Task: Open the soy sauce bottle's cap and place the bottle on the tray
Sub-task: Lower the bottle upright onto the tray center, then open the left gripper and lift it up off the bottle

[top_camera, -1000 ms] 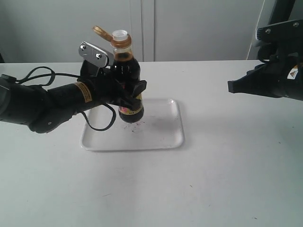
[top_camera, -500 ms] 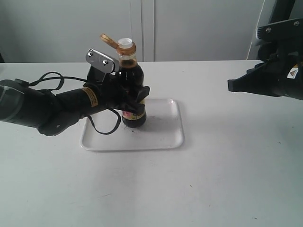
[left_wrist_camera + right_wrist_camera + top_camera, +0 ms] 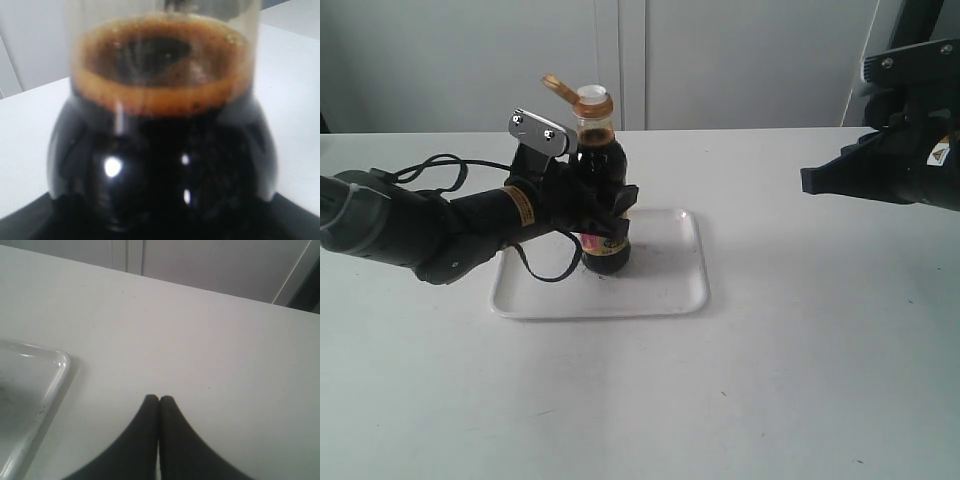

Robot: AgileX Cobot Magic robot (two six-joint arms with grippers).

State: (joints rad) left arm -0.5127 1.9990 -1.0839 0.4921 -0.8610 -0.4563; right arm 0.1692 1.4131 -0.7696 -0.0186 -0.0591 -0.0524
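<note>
The bottle's base rests on the white tray, so it is now time for my left gripper to release the bottle.
The soy sauce bottle (image 3: 600,160) stands upright on the white tray (image 3: 660,290), its base near the tray's middle. Its gold-brown cap (image 3: 560,86) is flipped open to the left, and the white spout ring shows on top. My left gripper (image 3: 605,215) is shut on the bottle's body. In the left wrist view the dark bottle (image 3: 160,150) fills the frame and the fingers show at the lower corners. My right gripper (image 3: 807,183) hangs shut above the table at the right, well away from the tray. Its fingertips (image 3: 159,399) press together, with the tray's corner (image 3: 55,370) beside them.
A white table (image 3: 800,380) carries everything. Grey cabinet doors (image 3: 720,60) stand behind it. My left arm's black cable (image 3: 420,160) loops over the table at the left.
My left gripper has lowered the bottle, moved it slightly right and set it upright on the tray. The right arm has stayed still.
</note>
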